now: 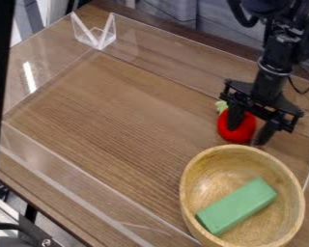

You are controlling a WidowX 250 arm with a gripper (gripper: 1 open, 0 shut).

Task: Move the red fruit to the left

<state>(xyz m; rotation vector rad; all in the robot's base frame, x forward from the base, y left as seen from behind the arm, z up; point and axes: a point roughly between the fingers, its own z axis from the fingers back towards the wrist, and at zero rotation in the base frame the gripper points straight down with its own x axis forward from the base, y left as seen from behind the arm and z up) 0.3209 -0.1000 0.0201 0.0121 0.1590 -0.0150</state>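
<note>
I will move the red fruit across the table, so I will next pick it up by its round body (pixel 235 129) with my gripper.
The red fruit (pixel 231 124) is a small bright-red ball resting on the wooden table, just above the bowl on the right side. My gripper (pixel 249 126) hangs straight down over it, open, its black fingers (pixel 266 131) straddling the fruit. The fruit sits close to the left finger, and a small part of it is hidden behind that finger. Whether a finger touches the fruit cannot be told.
A wooden bowl (pixel 191 179) holding a green rectangular block (pixel 238 206) stands at the front right, right below the gripper. A clear plastic stand (pixel 96 35) sits at the back left. Transparent walls (pixel 42 77) edge the tabletop.
</note>
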